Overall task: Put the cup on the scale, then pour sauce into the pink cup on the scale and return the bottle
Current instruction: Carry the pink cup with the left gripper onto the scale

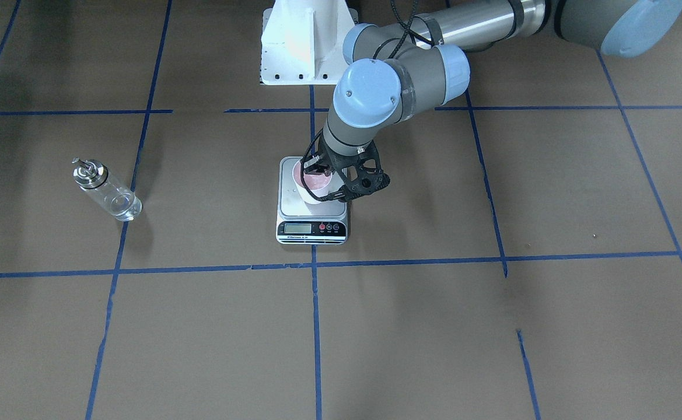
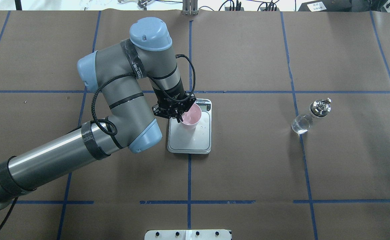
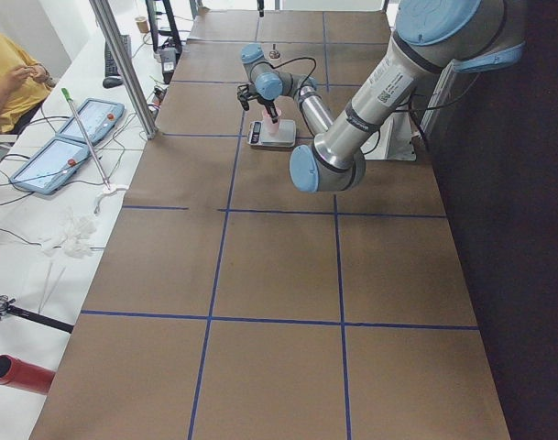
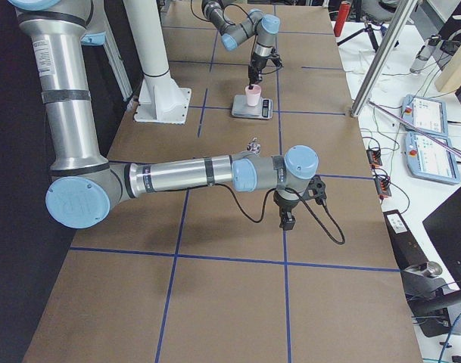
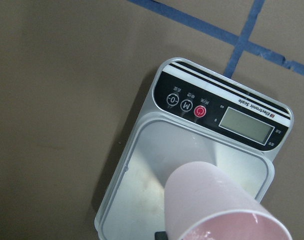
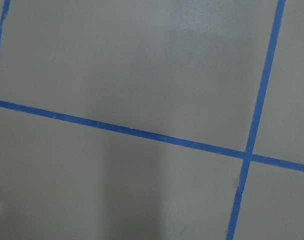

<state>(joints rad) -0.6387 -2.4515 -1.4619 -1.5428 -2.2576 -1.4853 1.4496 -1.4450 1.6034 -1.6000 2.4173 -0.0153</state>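
My left gripper is ready to open. The cup's base (image 1: 308,200) meets its shadow on the silver platform (image 1: 290,200), so the pink cup would stay standing there.
The pale pink cup (image 2: 192,116) is over the silver platform of the scale (image 2: 189,143), towards its display end. My left gripper (image 2: 180,115) is shut on the cup's rim, one finger inside and one outside. In the left wrist view the cup (image 5: 216,200) leans over the platform of the scale (image 5: 191,107); I cannot tell whether its base touches. The clear glass bottle (image 2: 310,116) with a silver spout stands alone far off on the right arm's side. My right gripper (image 4: 288,219) points down at the paper, well away from it; I cannot tell whether it is open or shut.
The table is covered in brown paper with blue tape lines (image 1: 317,263). A white mount (image 1: 303,41) stands at the robot's base. The left arm's wrist joints hang close beside the scale. Operators' tablets and cables lie on side benches (image 3: 68,137).
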